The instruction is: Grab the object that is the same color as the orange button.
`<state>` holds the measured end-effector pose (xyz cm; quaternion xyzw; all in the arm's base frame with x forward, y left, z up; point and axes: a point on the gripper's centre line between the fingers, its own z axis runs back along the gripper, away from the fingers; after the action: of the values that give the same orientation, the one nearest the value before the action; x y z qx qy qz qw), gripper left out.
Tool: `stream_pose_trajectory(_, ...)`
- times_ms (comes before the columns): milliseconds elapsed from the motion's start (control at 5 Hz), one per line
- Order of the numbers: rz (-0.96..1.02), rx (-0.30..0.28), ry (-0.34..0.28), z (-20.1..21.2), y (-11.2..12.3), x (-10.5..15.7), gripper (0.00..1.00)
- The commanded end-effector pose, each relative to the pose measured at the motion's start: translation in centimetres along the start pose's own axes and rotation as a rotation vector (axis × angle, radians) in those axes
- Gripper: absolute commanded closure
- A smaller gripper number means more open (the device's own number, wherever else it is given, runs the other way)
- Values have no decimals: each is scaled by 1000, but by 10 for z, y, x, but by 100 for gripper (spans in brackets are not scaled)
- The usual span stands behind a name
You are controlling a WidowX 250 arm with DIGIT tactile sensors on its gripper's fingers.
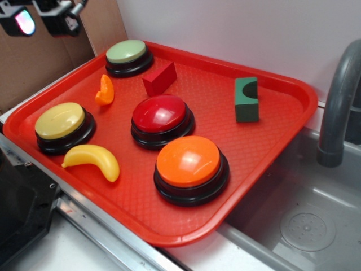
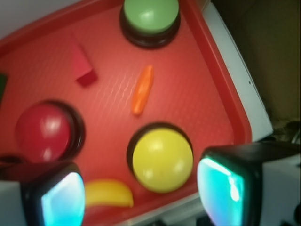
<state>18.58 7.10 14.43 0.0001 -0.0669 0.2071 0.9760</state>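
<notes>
The gripper pinches across the two close sides next, the ones that face each other, as the orange wedge [image 1: 104, 91] curves round to its ends.
A small glossy orange wedge [image 1: 104, 91] lies on the red tray [image 1: 271, 147] at its left, between the green button and the yellow button. In the wrist view it shows as a thin orange sliver [image 2: 143, 89]. The large orange button [image 1: 190, 167] stands at the tray's front; it is out of the wrist view. My gripper [image 1: 42, 20] hangs high at the top left, above and left of the wedge. Its jaws stand wide apart and empty [image 2: 141, 197], with the yellow button well below them, showing between the glowing pads [image 2: 221, 188] in the wrist view.
Also on the tray are a green button [image 1: 128, 57], a yellow button [image 1: 62, 126], a red button [image 1: 161, 119], a red block [image 1: 160, 78], a green block [image 1: 246, 100] and a yellow banana [image 1: 93, 160]. A grey sink [image 1: 304, 226] and faucet [image 1: 338, 107] stand right.
</notes>
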Motion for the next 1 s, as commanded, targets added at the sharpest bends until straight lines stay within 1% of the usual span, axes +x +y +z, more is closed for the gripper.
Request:
stream_pose_trajectory(0,121,64,-84,-45,12,27,0)
stream_pose_trajectory(200,159,82,-83,-67,12,32,0)
stream_pose_trajectory(400,166,88,-69,-86,13,34,0)
stream_pose_trajectory(600,161,65,-39,-101,9,35,0)
stream_pose_trajectory(800,125,58,14,-120,3,29,0)
